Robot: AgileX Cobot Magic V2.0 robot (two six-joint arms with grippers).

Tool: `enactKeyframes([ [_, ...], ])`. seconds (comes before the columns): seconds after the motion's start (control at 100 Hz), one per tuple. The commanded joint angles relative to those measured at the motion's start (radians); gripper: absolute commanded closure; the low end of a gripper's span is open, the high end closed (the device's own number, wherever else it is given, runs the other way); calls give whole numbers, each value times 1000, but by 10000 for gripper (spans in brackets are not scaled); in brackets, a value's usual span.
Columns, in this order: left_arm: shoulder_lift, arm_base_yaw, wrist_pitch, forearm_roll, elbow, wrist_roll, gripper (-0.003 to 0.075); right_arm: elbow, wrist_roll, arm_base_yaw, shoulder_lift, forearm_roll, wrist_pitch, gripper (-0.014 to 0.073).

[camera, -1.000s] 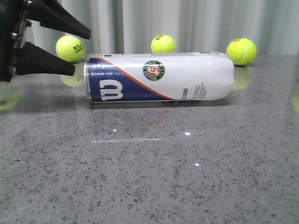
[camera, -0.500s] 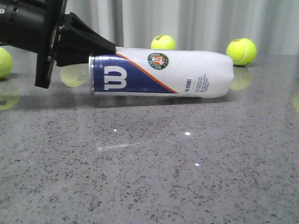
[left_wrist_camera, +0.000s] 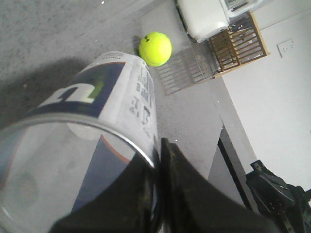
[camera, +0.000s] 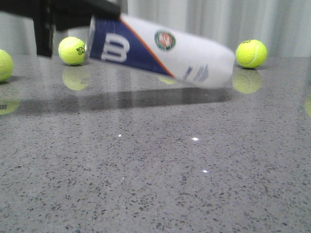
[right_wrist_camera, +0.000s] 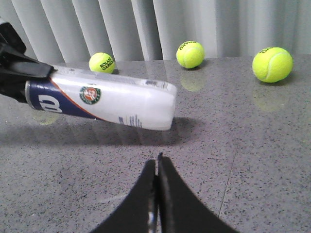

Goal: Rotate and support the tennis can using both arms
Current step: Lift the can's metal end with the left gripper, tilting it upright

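The can's white lower end (camera: 214,73) hangs tilted above the grey table in the front view, so my left gripper should keep holding and move up about 5 cm first, tilting the can upright. It's too early to let go.
The tennis can (camera: 160,51) hangs tilted over the grey table, its navy "W" end high at the left and its white end low near the surface. My left gripper (camera: 104,12) is shut on the can's silver rim at the navy end. In the left wrist view one finger sits inside the open mouth and one outside the wall, with the left gripper (left_wrist_camera: 158,155) pinching the tennis can (left_wrist_camera: 112,92). The right gripper (right_wrist_camera: 157,162) is shut and empty, low over the table, a short way from the white end of the tennis can (right_wrist_camera: 107,99). It does not appear in the front view.
Yellow-green tennis balls lie on the table: one ball (camera: 71,50) behind the can's navy end, one ball (camera: 251,53) at the back right, one ball (camera: 4,64) at the left edge. Pleated curtains close the back. A wooden crate (left_wrist_camera: 238,43) stands off the table.
The left gripper closed on the can's rim and raised the navy end, so the can went from lying flat to tilted off the table.
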Motion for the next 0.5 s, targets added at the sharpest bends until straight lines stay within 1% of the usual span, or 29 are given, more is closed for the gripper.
enactKeyframes([
  [0.0,-118,-7,52,-18,-68,-32,741,-28,-11,-6,6,-6,-82,650],
  [0.09,-187,-7,29,109,-138,-127,741,-28,-11,-6,6,-6,-82,650],
  [0.28,-279,-7,31,486,-322,-370,741,-28,-11,-6,6,-6,-82,650],
  [0.44,-323,-32,33,649,-426,-487,741,-28,-11,-6,6,-6,-82,650],
  [0.49,-327,-47,52,722,-458,-527,741,-28,-11,-6,6,-6,-82,650],
])
